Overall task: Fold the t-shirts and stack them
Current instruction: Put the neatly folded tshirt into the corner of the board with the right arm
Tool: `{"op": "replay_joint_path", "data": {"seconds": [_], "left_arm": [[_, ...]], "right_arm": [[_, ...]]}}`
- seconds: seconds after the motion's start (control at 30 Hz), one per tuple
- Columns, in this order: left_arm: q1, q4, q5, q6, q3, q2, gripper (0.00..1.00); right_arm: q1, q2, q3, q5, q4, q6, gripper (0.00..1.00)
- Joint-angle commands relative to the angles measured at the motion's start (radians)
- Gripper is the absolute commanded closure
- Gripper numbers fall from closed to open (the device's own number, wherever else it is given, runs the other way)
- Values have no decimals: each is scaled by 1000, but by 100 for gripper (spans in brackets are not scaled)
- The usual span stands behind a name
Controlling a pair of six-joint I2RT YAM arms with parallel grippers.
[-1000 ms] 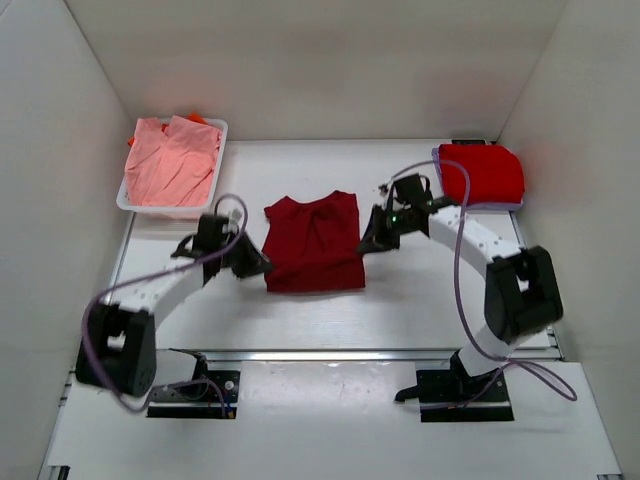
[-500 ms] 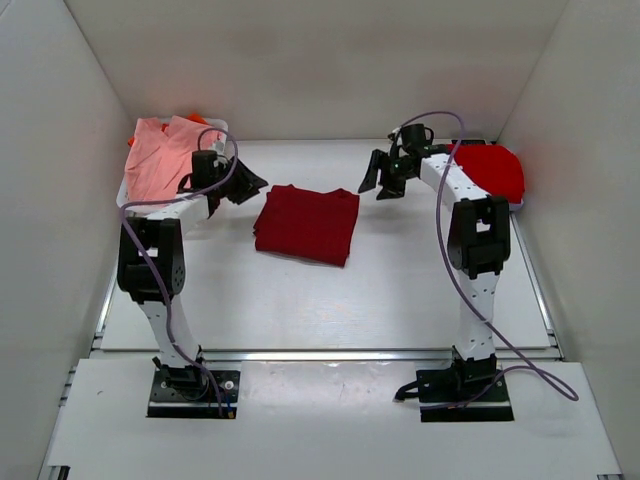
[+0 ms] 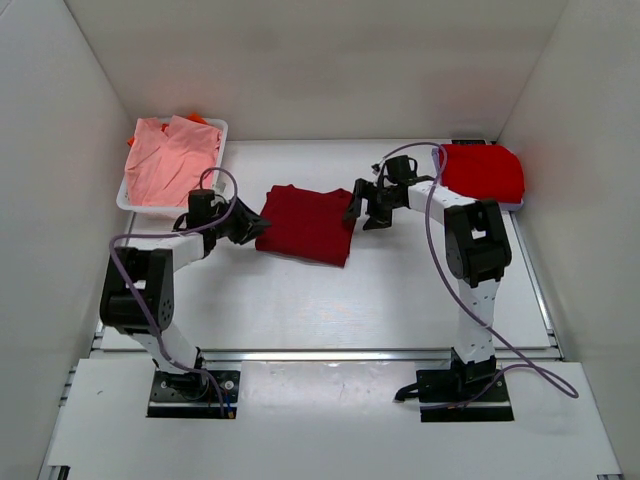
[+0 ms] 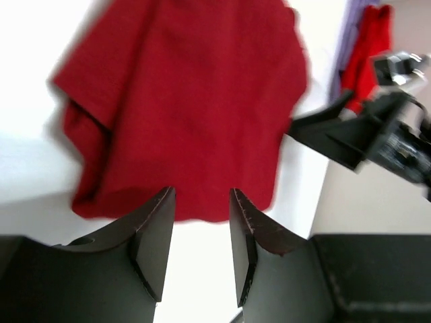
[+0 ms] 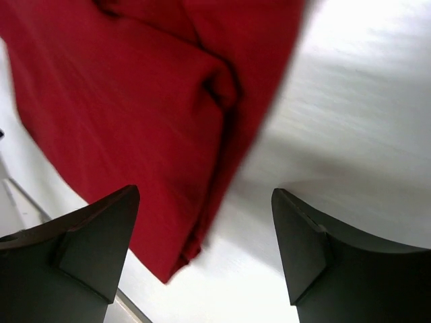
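Note:
Next, my right gripper grabs the dark red t-shirt's folded edge (image 3: 349, 228) (image 5: 215, 165), layers together. That grip serves to stack the t-shirt still folded.
A dark red t-shirt (image 3: 307, 222) lies folded into a rectangle at mid-table. My left gripper (image 3: 254, 226) sits low at its left edge, open, with nothing between the fingers. The left wrist view shows the shirt (image 4: 182, 101) just past the left gripper's (image 4: 200, 202) tips. On the shirt's right side my right gripper (image 3: 354, 207) is also open and empty. The right wrist view shows the folded edge (image 5: 135, 101) of the shirt under the widely spread right gripper (image 5: 205, 194). A bright red folded t-shirt (image 3: 483, 172) rests at the back right.
A white tray (image 3: 128, 200) at the back left holds crumpled pink t-shirts (image 3: 170, 160). The bright red shirt lies on a folded purple cloth (image 3: 438, 156). White walls enclose the table on three sides. Purple cables loop off both arms.
The dark red shirt was folded over away from me into a smaller rectangle. Both grippers let go and opened, then swung from the far side back to the shirt's left and right edges.

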Motion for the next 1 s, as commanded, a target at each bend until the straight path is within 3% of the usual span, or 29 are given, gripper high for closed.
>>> {"op": "replay_joint_path", "data": {"seconds": [0.0,0.17,0.23,0.27,0.3,0.33,0.4,0.5,0.57,0.67,0.83,0.97], "left_arm": [[6,46,36,-11,-20,-133,52],[35,23,27,1,-41,-198,51],[43,20,25,-8,-44,-214,51],[46,16,33,-4,-48,-218,51],[48,12,31,-11,-51,-225,51],[48,17,33,-12,-51,-231,52],[52,12,39,-12,-57,-237,51],[54,12,36,-5,-67,-254,52],[55,18,33,-12,-80,-257,51],[45,32,38,-21,-92,-254,51],[48,32,53,-10,-89,-251,52],[49,17,65,5,-84,-241,51]], "right_arm": [[23,35,3,-88,163,67,23],[85,150,81,-146,189,161,22],[94,200,114,-209,200,187,28],[100,214,124,-222,204,201,40],[102,234,141,-241,183,187,60],[103,246,170,-240,150,166,100],[80,263,231,-202,35,94,100],[66,251,392,91,-278,-98,99],[66,219,469,336,-349,-210,100],[39,146,447,516,-362,-394,100],[-22,4,350,781,-262,-560,100],[-56,-74,318,887,-198,-701,100]]}}
